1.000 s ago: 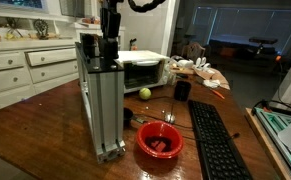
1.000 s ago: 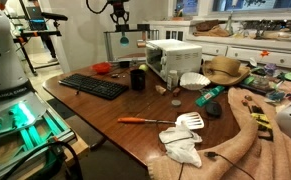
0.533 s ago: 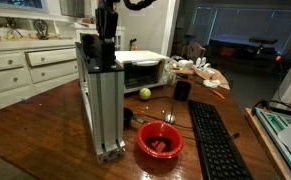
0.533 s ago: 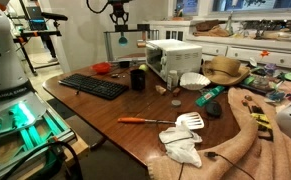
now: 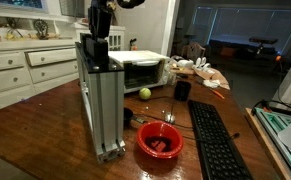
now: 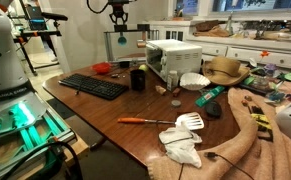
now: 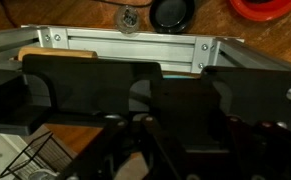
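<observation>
My gripper opens now, since the black block in my fingers sits on the aluminium frame's top. If released, the block would stay there.
My gripper hangs just above the top of a tall aluminium frame that stands upright on the wooden table; it also shows in an exterior view. In the wrist view the frame's top rail runs across below me, with a tan strip at its left end. Dark, blurred fingers and black shapes fill the lower picture. I cannot tell whether the jaws are open or hold anything.
A red bowl sits by the frame's foot, with a black keyboard, a black cup, a yellow-green ball and a white toaster oven near. A white spatula with an orange handle lies further off.
The gripper has shifted sideways along the top of the aluminium frame, leftwards in the exterior view that shows the frame close. Nothing on the table has moved.
</observation>
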